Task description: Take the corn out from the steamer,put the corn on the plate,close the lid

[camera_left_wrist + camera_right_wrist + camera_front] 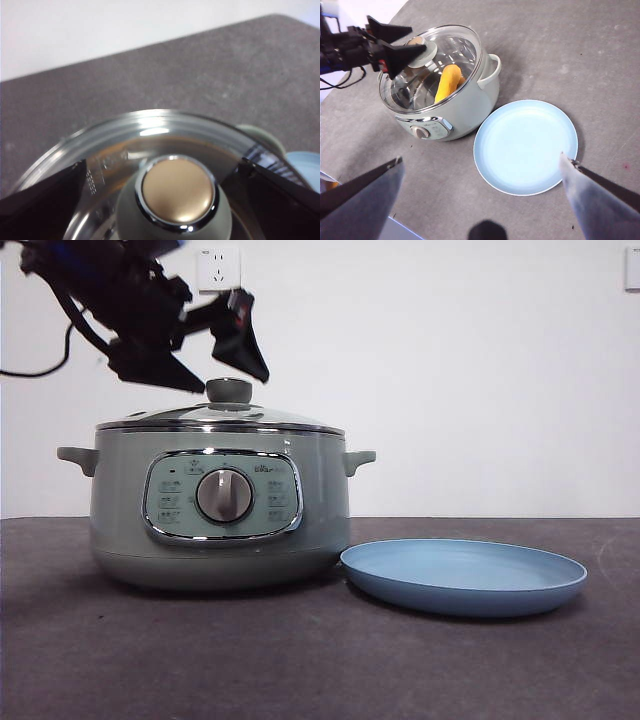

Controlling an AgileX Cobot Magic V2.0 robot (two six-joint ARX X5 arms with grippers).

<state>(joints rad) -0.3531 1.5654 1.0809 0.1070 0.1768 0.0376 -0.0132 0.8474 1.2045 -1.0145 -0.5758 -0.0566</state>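
My left gripper should next grab the glass lid by its knob (229,390) to open the steamer (220,540).
The sage-green steamer (220,540) stands left of centre with the glass lid (220,418) closed on it. My left gripper (232,378) hangs open just above the lid's knob (229,390), one jaw on each side and not touching. The left wrist view shows the knob (177,197) between the open jaws. In the right wrist view the corn (447,82) lies inside the steamer (465,110), seen through the lid (455,55). The light-blue plate (463,575) lies empty to the right of the steamer. My right gripper (481,157) is open and empty, high above the plate (525,145).
The dark grey table (320,660) runs back to a white wall with a socket (218,268). The steamer's side handle (358,458) sticks out toward the plate. A black cable (40,365) hangs from the left arm at the far left.
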